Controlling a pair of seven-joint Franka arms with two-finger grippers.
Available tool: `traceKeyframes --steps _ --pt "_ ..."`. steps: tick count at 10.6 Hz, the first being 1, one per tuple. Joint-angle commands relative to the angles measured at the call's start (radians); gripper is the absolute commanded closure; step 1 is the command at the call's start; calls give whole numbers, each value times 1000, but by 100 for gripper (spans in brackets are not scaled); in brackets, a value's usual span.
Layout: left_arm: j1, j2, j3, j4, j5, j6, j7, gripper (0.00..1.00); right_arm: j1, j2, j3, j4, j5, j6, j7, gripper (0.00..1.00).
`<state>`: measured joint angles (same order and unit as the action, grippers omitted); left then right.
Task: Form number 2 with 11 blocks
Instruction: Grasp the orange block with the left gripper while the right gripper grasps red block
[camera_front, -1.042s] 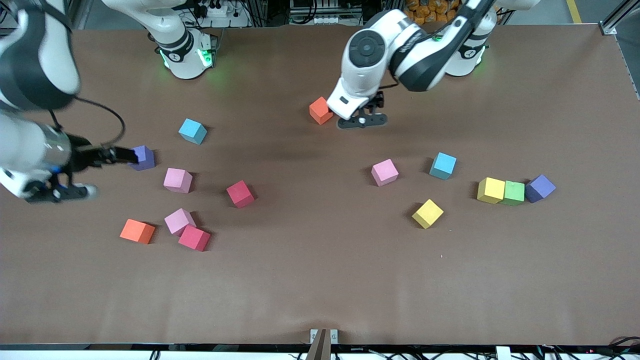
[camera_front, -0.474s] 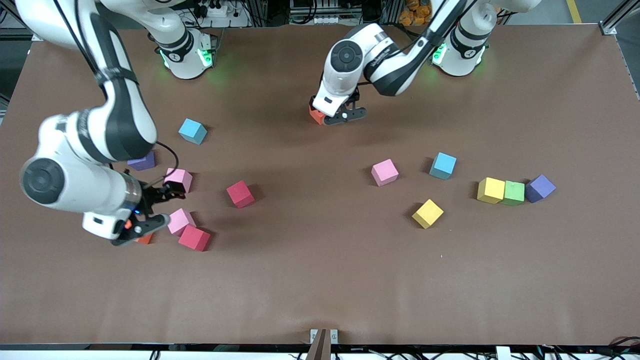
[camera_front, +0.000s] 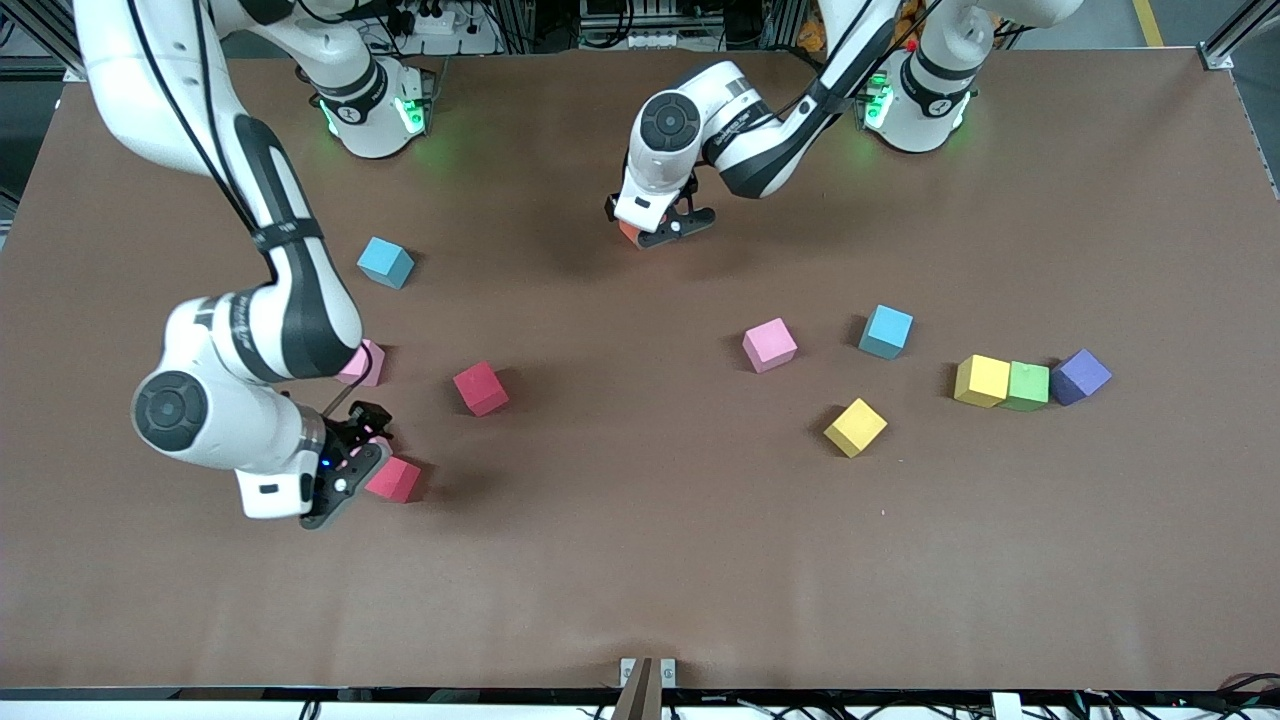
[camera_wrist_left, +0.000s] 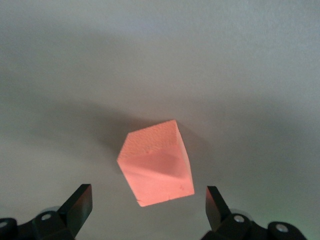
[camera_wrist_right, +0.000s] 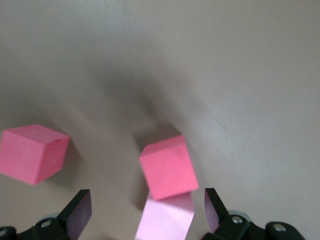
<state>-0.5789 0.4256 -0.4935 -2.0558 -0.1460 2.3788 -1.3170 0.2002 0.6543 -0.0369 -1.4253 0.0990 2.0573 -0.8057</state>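
Note:
Next, my right gripper grabs the red block by its free opposite sides, since the pink block sits tight against a side of the red block.
My left gripper (camera_front: 648, 222) hangs open low over an orange block (camera_front: 628, 232) near the robots' bases. In the left wrist view that orange block (camera_wrist_left: 157, 162) sits just ahead of the open fingers (camera_wrist_left: 77, 207). My right gripper (camera_front: 358, 447) is open over a pink block (camera_wrist_right: 167, 217), which touches a red block (camera_front: 393, 480). Another red block (camera_front: 480, 388), a pink one (camera_front: 769, 344), two light blue (camera_front: 385, 262) (camera_front: 886, 331), two yellow (camera_front: 855, 427) (camera_front: 982, 380) and a purple (camera_front: 1080, 376) lie scattered. No number 2 is in view.
A green cube (camera_front: 1027, 386) sits between the yellow and purple blocks toward the left arm's end. A pink block (camera_front: 362, 362) peeks out from under the right arm, which hides the table under it. Bare brown table (camera_front: 640, 560) spreads nearer the front camera.
The right arm swung in from the table's end, past the purple block, to the pink and red pair. The left gripper dropped and shifted onto the orange block.

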Motion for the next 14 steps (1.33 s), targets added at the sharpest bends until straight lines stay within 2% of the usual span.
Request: traceKeyframes --steps 1,4,6,14 --pt "-18 33 0 0 -7 69 -36 0 5 63 -1 19 13 84 -90 0" --pt "-32 56 0 -15 -6 115 -47 0 -5 109 -1 -3 56 115 -151 0" --pt "-33 53 -2 -33 -4 115 -59 0 -8 110 0 -62 57 187 -193 0" --pt "-27 105 1 -38 -6 152 -61 0 -33 107 0 -118 87 236 -296 0"
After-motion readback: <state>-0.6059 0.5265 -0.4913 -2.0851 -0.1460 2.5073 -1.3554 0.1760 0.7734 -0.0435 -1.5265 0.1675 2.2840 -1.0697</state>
